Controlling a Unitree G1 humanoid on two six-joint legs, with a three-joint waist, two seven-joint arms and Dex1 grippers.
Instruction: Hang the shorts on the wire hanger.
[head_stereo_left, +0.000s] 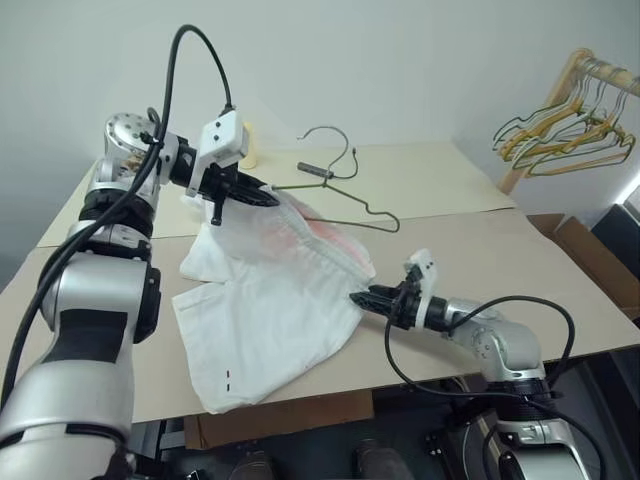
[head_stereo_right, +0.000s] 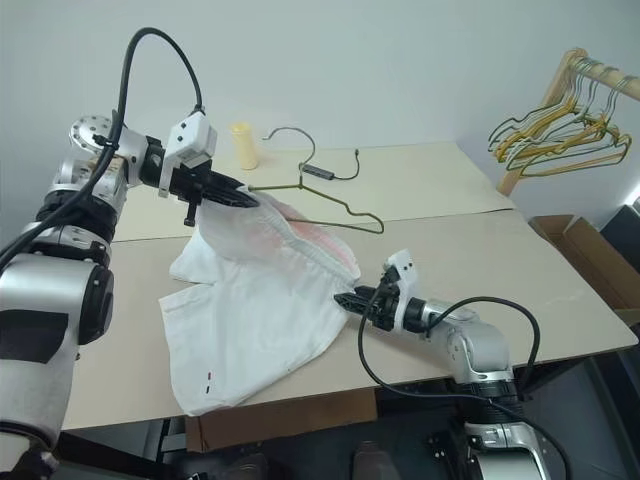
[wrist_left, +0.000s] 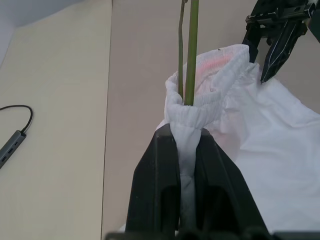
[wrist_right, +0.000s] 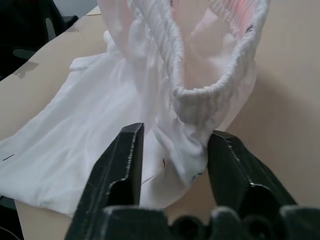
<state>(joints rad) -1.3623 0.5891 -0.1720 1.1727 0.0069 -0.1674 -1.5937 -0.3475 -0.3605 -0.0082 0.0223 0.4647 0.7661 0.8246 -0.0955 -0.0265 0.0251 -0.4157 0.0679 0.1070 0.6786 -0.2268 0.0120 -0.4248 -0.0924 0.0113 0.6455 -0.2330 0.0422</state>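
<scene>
The legs of the shorts lie flat on the tabletop, so the right gripper should next grab the shorts' raised side fold just under the waistband.
The white shorts lie partly on the table, with the waistband end lifted by my left gripper. That gripper is shut on the gathered waistband. The thin wire hanger is held up above the table, hook away from me, and its wires run into the waistband opening just past the left fingertips. My right gripper sits low at the right edge of the shorts. In the right wrist view it stands open with the other end of the waistband hanging between its fingers.
A small dark adapter with a cable and a pale yellow cylinder sit at the back of the tan table. A wooden rack with bunched hangers stands far right, with a cardboard box below it.
</scene>
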